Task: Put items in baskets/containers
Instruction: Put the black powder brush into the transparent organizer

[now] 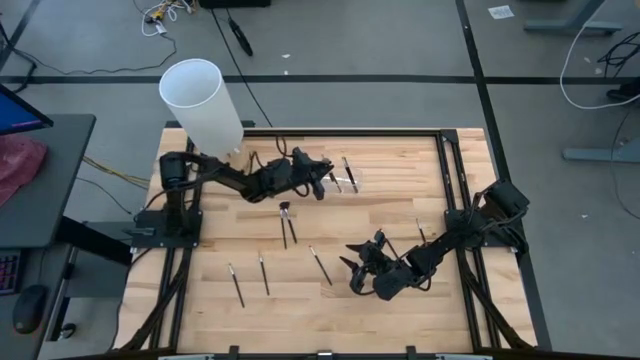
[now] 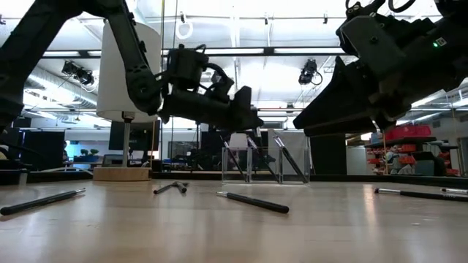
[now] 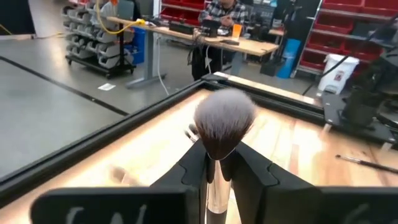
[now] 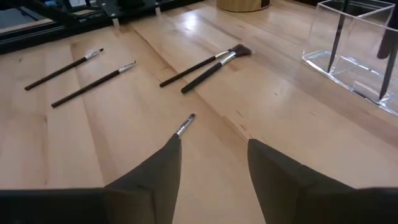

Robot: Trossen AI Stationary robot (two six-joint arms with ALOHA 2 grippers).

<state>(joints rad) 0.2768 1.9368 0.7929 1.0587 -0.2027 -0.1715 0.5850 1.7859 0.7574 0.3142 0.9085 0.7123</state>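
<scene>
My left gripper is ready to release the silver metal part of the brush [image 3: 216, 217], because the handle is inside the clear holder and the brush would tip over and lean there, held by its sides.
My left gripper [image 3: 217, 157] is shut on a brush with a fluffy grey head [image 3: 224, 119]. The brush stands upright at the table's far middle [image 1: 322, 182], its handle in the clear holder [image 1: 346, 176]. The holder [image 2: 267, 157] stands on the table with several dark brushes leaning inside. My right gripper [image 4: 211, 146] is open and low over the near right of the table [image 1: 360, 265]. A thin brush [image 4: 185, 124] lies on the wood there, its silver end showing just past one fingertip. More thin brushes [image 1: 285, 222] [image 1: 263, 272] [image 1: 236, 285] lie flat on the table. My left gripper pinches the brush between its two fingers at the silver ferrule [image 3: 214, 186], just below the fluffy head. The brush stands upright across the fingers, its head sticking up above the fingertips. The fingers are level and point toward the table's right, and the brush's handle is down inside the clear holder.
A tall white cylinder on a wooden base [image 1: 203, 100] stands at the far left corner. Black frame rails [image 1: 450, 170] border the tabletop. Two crossed brushes [image 4: 208, 65] and two more [image 4: 87, 74] lie ahead of my right gripper. A person [image 3: 224, 9] is at a bench beyond the table.
</scene>
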